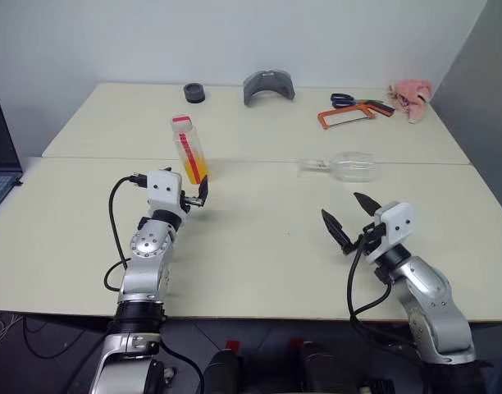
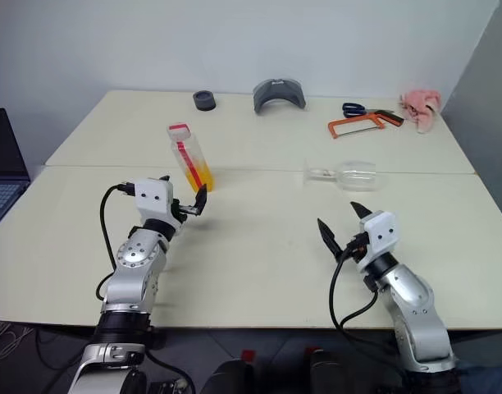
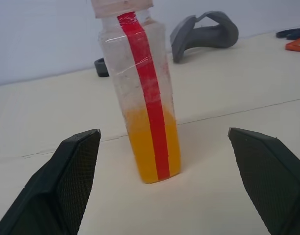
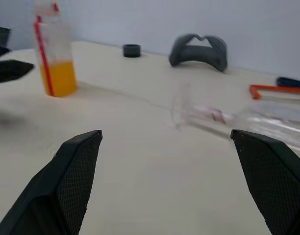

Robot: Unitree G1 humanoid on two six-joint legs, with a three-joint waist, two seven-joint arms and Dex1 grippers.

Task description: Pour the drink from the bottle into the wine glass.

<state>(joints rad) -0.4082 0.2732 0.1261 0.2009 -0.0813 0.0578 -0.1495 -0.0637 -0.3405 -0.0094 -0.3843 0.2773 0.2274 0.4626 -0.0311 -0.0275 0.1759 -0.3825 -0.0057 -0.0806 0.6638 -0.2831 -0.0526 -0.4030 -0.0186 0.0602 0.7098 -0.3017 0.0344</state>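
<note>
The left gripper grabs the bottle by the flat sides of its upper body (image 1: pixel 186 141) next, since its cap and neck (image 1: pixel 181 124) are round.
The bottle (image 1: pixel 189 146) stands upright on the table, clear with a red cap and a red strip; the orange drink (image 1: pixel 198 171) fills its lower part. My left gripper (image 1: pixel 195 195) is open just in front of the bottle, well above the level of its base, and does not touch it; in the left wrist view the bottle (image 3: pixel 140 93) stands between and beyond the fingers (image 3: pixel 71 171). The wine glass (image 1: pixel 349 167) lies on its side, foot toward the bottle. My right gripper (image 1: pixel 341 207) is open and empty, a short way in front of the glass (image 4: pixel 238 117).
At the back of the table lie a black ring (image 1: pixel 194 92), a grey curved piece (image 1: pixel 268 85), blue scissors (image 1: pixel 343 100), an orange hacksaw (image 1: pixel 353 116) and a pink cloth (image 1: pixel 411 97). A laptop (image 1: pixel 0 156) sits at the far left. A seam (image 1: pixel 259 161) crosses the table.
</note>
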